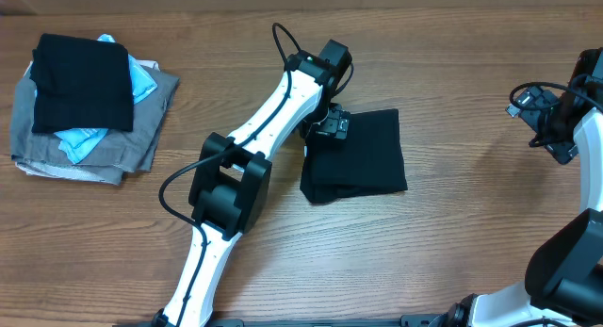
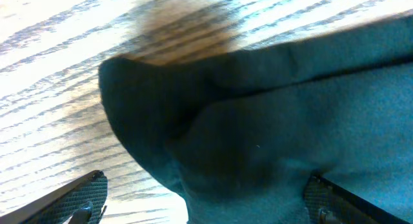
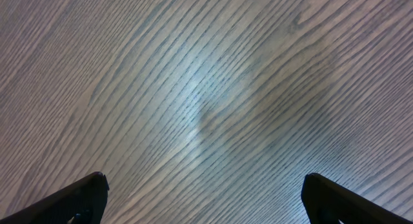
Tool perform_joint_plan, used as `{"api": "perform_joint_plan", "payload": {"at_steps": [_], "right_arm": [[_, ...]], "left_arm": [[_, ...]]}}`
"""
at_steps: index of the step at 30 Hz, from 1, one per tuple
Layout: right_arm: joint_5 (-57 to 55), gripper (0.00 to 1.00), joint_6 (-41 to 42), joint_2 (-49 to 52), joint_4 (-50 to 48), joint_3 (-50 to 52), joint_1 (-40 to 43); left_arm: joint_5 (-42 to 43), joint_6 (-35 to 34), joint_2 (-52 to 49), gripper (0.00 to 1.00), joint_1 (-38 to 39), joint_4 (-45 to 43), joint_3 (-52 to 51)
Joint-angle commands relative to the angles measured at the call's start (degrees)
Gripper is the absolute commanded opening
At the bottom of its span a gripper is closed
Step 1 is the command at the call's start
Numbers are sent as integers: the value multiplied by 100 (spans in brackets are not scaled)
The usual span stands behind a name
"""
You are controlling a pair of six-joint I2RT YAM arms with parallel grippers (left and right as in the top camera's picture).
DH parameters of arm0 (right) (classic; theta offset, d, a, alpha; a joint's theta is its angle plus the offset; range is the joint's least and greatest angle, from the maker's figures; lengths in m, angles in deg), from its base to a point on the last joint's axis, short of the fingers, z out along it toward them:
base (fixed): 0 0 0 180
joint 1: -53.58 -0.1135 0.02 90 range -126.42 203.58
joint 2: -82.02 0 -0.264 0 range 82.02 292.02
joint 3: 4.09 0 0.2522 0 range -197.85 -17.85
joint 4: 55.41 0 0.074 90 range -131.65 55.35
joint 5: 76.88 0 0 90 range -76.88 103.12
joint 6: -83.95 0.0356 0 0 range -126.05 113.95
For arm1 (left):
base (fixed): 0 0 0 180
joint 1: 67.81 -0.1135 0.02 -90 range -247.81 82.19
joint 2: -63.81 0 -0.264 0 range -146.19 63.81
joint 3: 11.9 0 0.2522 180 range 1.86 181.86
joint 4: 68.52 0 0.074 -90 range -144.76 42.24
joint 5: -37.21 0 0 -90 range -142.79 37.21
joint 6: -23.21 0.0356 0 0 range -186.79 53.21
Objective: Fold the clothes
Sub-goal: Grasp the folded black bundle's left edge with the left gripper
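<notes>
The robot's left gripper should next grab the layers of the folded black T-shirt together at the shirt's rounded corner nearest the pile, so that it can lay the shirt on the pile still folded.
The black T-shirt (image 1: 356, 157) lies folded into a small rectangle at the middle of the table. My left gripper (image 1: 330, 127) hovers low over its upper-left corner. In the left wrist view the gripper (image 2: 206, 185) is open wide: one finger is over bare wood, the other over the dark fabric (image 2: 290, 108), whose rounded corner lies between them. My right gripper (image 1: 551, 129) is at the far right, away from the shirt. In the right wrist view it (image 3: 203, 185) is open and empty over bare wood.
A pile at the far left holds a grey garment (image 1: 113, 143), a light-blue garment (image 1: 141, 80) and a folded black garment (image 1: 83, 82) on top. The wooden table (image 1: 452, 252) is bare between the shirt and the right arm.
</notes>
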Motion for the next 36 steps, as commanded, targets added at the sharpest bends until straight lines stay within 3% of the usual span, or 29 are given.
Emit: {"api": "perform_joint_plan", "payload": {"at_steps": [1, 19, 25, 31, 36], "right_arm": [[-55, 100, -11, -28, -11, -7, 4], [-55, 100, -11, -28, -11, -7, 4], [-55, 100, -11, -28, -11, -7, 4], [-55, 100, -11, -28, -11, -7, 4], [-55, 100, -11, -28, -11, -7, 4]], "left_arm": [[-107, 26, -90, 100, -94, -107, -76], [-229, 17, -98, 98, -103, -1126, -966], [-83, -20, -98, 76, -96, -1342, -1349], [-81, -20, -98, 68, -96, -1405, -1414], [-81, -20, -98, 52, -96, -1403, -1414]]}}
